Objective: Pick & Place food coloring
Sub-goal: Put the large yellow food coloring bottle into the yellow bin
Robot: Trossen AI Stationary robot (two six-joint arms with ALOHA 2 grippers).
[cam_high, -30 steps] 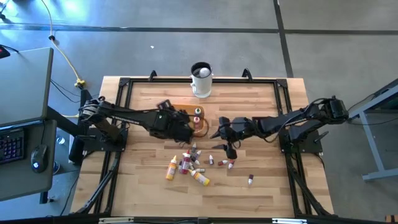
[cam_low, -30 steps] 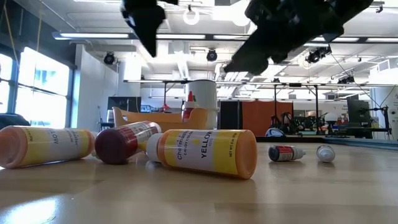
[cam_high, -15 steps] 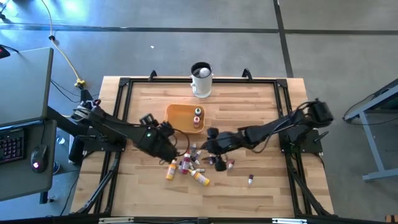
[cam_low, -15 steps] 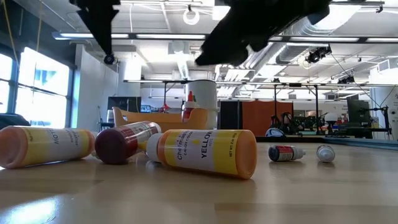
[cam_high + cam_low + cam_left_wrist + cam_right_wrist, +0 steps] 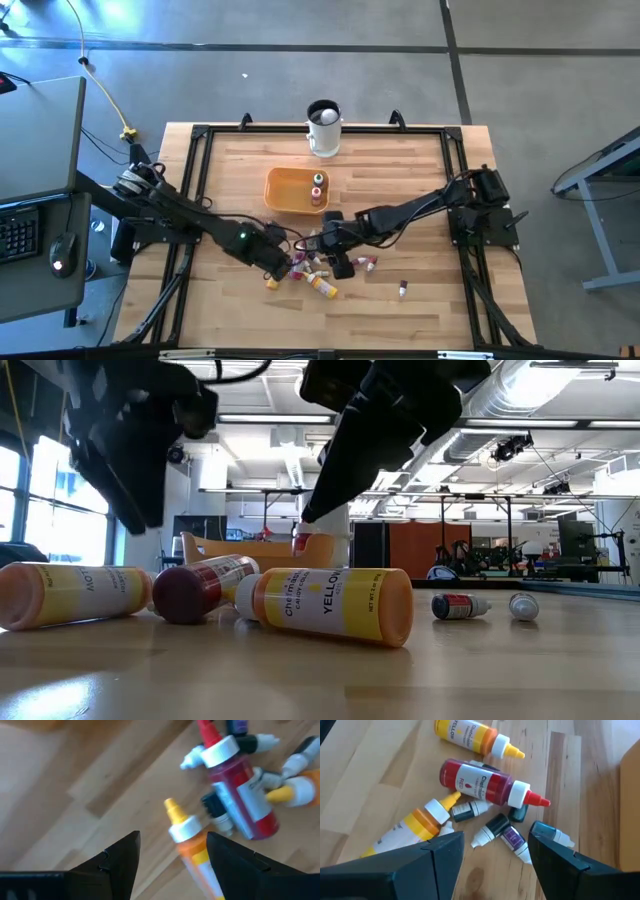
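Observation:
I will grab the orange-yellow bottle with my left gripper next, by its end with the cap [image 5: 272, 284], to stand it in the orange bowl [image 5: 285, 192].
Several food coloring bottles [image 5: 312, 268] lie on their sides in a pile on the wooden table. They include a red one [image 5: 482, 782], yellow ones [image 5: 467, 735] and tiny dropper bottles [image 5: 512, 839]. Two more [image 5: 318, 186] stand in the orange bowl [image 5: 285, 192]. My left gripper [image 5: 284, 264] hangs open just above the pile's left side. Its fingers stand on either side of an orange-yellow bottle's capped end [image 5: 186, 829] without touching it. My right gripper [image 5: 328, 246] hovers open over the pile's far right side, above the tiny bottles [image 5: 492, 829].
A white mug [image 5: 323, 130] stands at the far edge behind the bowl. Loose small bottles lie right of the pile [image 5: 366, 263] and alone nearer the front [image 5: 403, 290]. A black frame [image 5: 200, 135] runs around the tabletop. Bare wood lies left and right of the pile.
My left gripper has swung from beside the bowl toward the near edge and down over the pile's left side, rolling as it went. My right gripper has gone toward the table's left, over the pile, tipping further down. Both stay open. The bottles have not moved.

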